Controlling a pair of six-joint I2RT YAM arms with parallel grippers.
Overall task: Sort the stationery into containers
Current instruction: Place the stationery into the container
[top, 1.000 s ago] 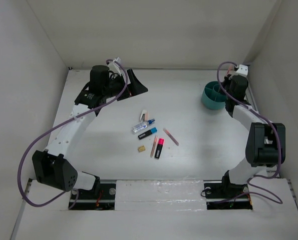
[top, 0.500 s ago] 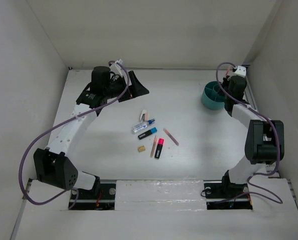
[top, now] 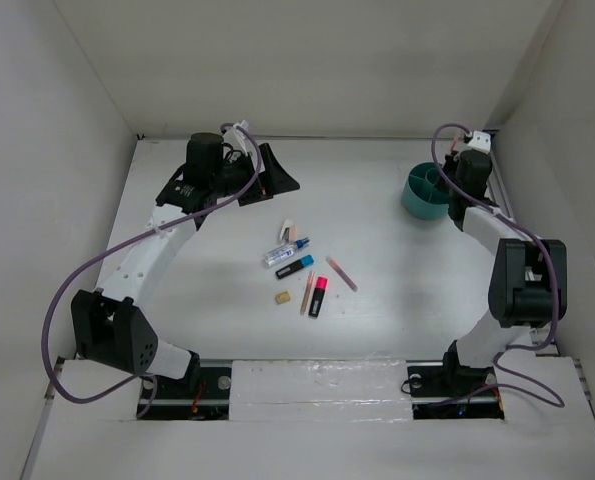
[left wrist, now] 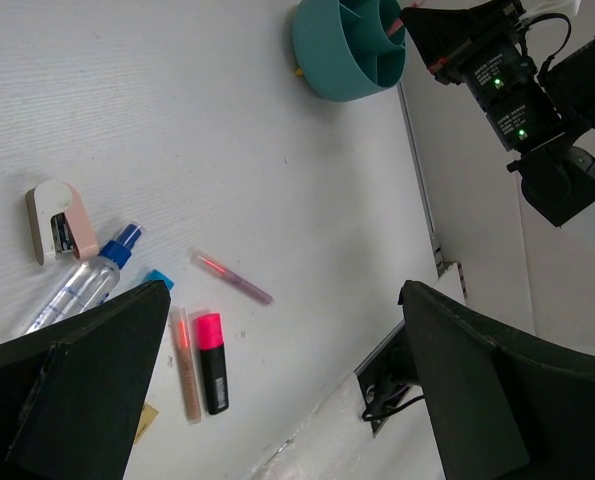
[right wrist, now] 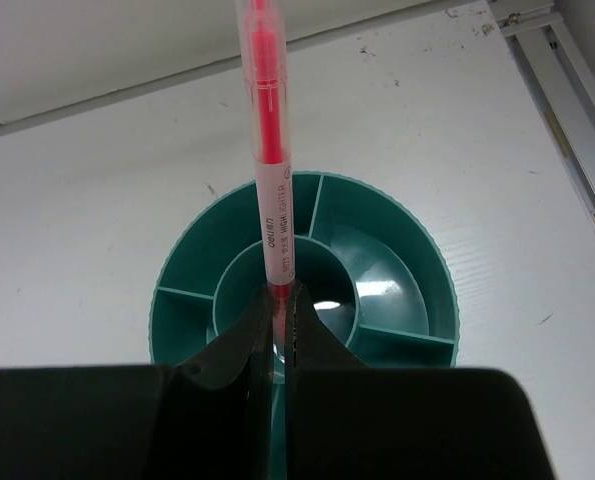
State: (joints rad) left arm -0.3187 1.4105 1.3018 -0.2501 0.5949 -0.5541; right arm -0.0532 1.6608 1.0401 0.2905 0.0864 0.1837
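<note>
The lower end of the thin pink pen points inside the rim of the cup's round middle section. My right gripper should open now, as the pen would stay in the cup [top: 425,195].
My right gripper [right wrist: 279,295] is shut on a thin pink pen [right wrist: 267,150], which stands directly over the teal cup [right wrist: 417,240], above its round middle compartment. The cup [top: 425,195] sits at the table's far right, with the right wrist beside it. The left gripper [left wrist: 282,290] hangs open and empty at the far left [top: 277,172], apart from the loose stationery. Mid-table lie a white stapler [top: 288,229], a clear tube [top: 285,250], a blue-capped highlighter [top: 294,266], a pink-capped highlighter [top: 318,296], two pens [top: 341,272] and a tan block [top: 283,297].
White walls close in the table on the left, back and right. A metal rail [right wrist: 567,80] runs along the table's right edge just past the cup. The arm bases [top: 317,390] stand at the near edge.
The left arm has shifted slightly to the right with its jaws still wide. The right gripper has stayed over the cup with the pen in it.
</note>
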